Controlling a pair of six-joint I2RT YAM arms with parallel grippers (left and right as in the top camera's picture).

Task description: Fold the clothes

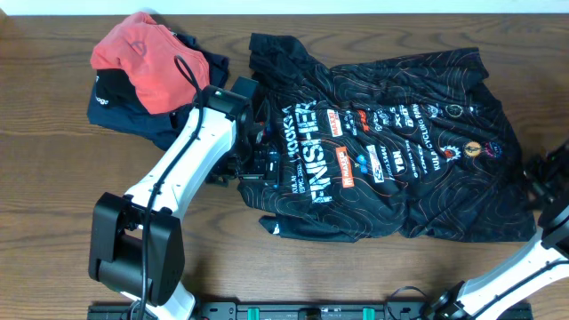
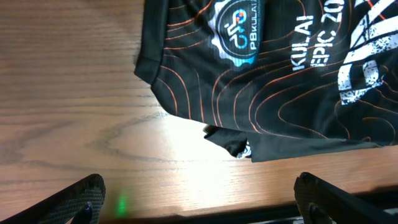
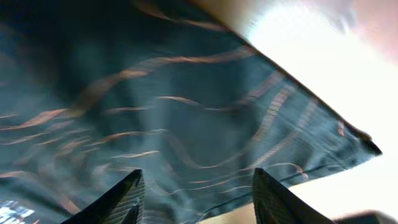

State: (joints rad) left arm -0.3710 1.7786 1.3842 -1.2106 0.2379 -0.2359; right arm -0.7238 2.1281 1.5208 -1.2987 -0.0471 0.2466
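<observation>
The left gripper will close and push the black jersey [image 1: 391,151] with its shut fingertips beside the white lettering next, to straighten it for folding.
The black jersey [image 1: 391,151] with orange contour lines, white lettering and sponsor logos lies spread across the middle and right of the table. My left gripper [image 1: 253,164] hovers at the jersey's left edge, open and empty; in the left wrist view its fingers [image 2: 199,202] frame bare wood just short of the jersey's hem [image 2: 249,93]. My right gripper [image 1: 542,178] is at the jersey's right edge, open; in the right wrist view its fingers [image 3: 199,193] hang over the jersey fabric [image 3: 155,93] near a corner.
A coral-red garment [image 1: 142,58] lies on a navy garment [image 1: 116,102] at the back left. The wooden table [image 1: 53,178] runs to the front edge, where the arm bases [image 1: 267,311] stand.
</observation>
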